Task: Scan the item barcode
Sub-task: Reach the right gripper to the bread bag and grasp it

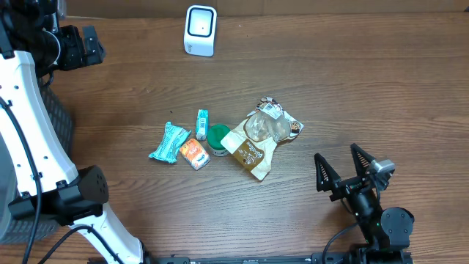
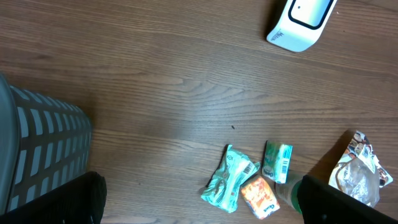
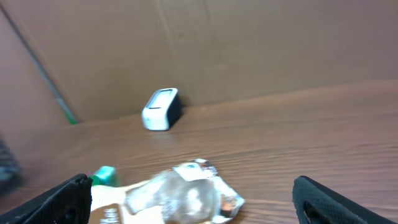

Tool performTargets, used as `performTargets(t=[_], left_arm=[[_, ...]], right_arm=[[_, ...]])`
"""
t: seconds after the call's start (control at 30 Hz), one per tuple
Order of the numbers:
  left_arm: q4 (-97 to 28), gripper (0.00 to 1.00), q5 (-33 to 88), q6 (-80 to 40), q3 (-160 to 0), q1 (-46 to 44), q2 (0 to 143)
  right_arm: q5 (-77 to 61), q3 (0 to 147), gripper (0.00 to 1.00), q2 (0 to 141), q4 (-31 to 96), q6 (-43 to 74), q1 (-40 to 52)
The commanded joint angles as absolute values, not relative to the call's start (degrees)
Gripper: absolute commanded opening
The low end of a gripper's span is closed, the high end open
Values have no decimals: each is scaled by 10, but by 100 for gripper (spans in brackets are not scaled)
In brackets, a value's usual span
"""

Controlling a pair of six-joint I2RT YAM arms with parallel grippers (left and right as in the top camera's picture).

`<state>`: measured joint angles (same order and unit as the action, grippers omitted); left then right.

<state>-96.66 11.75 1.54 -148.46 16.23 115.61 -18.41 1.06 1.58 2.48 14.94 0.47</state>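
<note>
My right gripper grabs the brown-and-clear bag (image 1: pixel 261 136) by the near side of its clear middle next, to leave the white label uncovered for scanning.
Several small items lie in a cluster mid-table: a teal packet (image 1: pixel 169 142) (image 2: pixel 229 177) with a barcode showing, a small teal box (image 1: pixel 202 124) (image 2: pixel 277 161), an orange packet (image 1: pixel 194 153) (image 2: pixel 259 196), a green round lid (image 1: pixel 218 138) and a brown-and-clear bag (image 1: pixel 261 136) (image 3: pixel 180 196). The white scanner (image 1: pixel 200 30) (image 2: pixel 303 22) (image 3: pixel 160 109) stands at the table's far edge. My left gripper (image 2: pixel 199 205) hangs high over the table's left side, open and empty. My right gripper (image 1: pixel 343 167) (image 3: pixel 199 205) is low at the near right, open, pointing toward the bag.
A dark mesh basket (image 2: pixel 37 149) (image 1: pixel 58 117) stands at the table's left edge. A brown cardboard wall (image 3: pixel 249 43) backs the table behind the scanner. Bare wood (image 1: pixel 366 81) lies between the scanner and the item cluster and on the right.
</note>
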Motion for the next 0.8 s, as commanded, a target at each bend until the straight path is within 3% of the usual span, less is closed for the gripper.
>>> performTargets(t=[0.0, 0.2, 0.37, 0.53, 0.7, 0.77], left_arm=[[-968, 100, 112, 26, -1494, 161, 1147], [-968, 100, 112, 26, -1494, 161, 1147], [-968, 100, 112, 26, -1494, 161, 1147], [-968, 100, 112, 26, -1494, 161, 1147], [-968, 100, 112, 26, -1494, 161, 1147], [-968, 100, 112, 26, -1494, 161, 1147]], right_arm=[[-228, 25, 100, 37, 19, 226, 7], [-286, 133, 100, 162, 63, 228, 7], [-410, 246, 100, 370, 106, 227, 7], [-545, 283, 100, 541, 58, 227, 7], [-573, 283, 100, 692, 6, 259, 7], [-555, 283, 88, 767, 0, 309, 8]])
